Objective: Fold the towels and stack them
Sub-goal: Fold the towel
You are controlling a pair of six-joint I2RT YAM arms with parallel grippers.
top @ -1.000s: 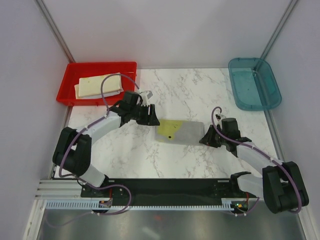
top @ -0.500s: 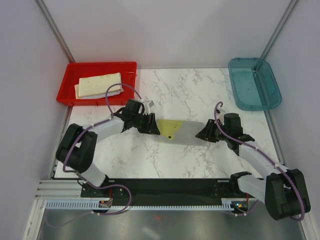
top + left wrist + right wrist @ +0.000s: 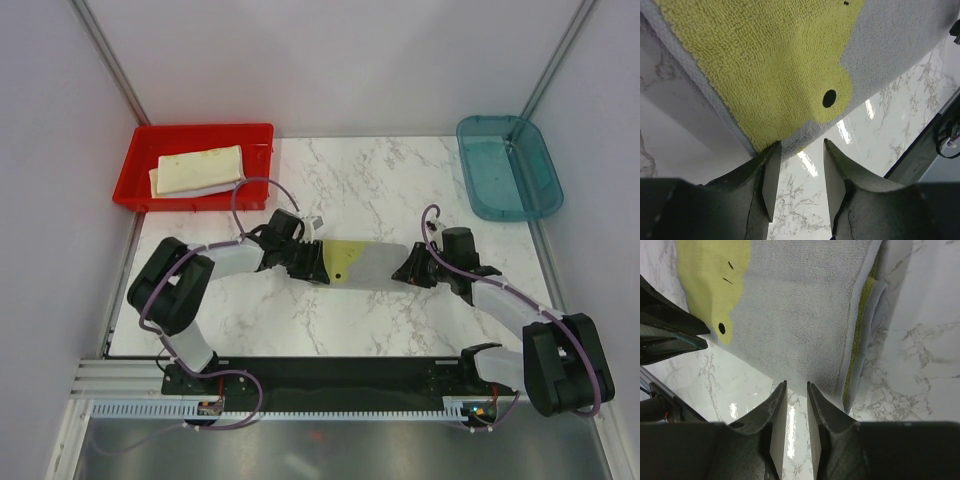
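Next, my left gripper grabs the grey towel partway along its edge at the yellow end, which leaves the grey end free for stacking.
A grey towel with a yellow patch lies flat on the marble table, and also shows in the wrist views. My left gripper sits low at its left, yellow end. It is open, with the towel's edge just touching the tips and bare marble between the fingers. At the towel's right end my right gripper is open by a narrow gap, its tips at the grey edge and holding nothing. Folded cream-yellow towels lie in the red tray.
A teal bin stands at the back right corner. The red tray is at the back left. The towel's right edge is rolled over, showing a yellow lining. A black base rail runs along the near edge.
My left gripper has come down and to the right to the towel's yellow end, and its jaws have narrowed. The right gripper stayed at the grey end.
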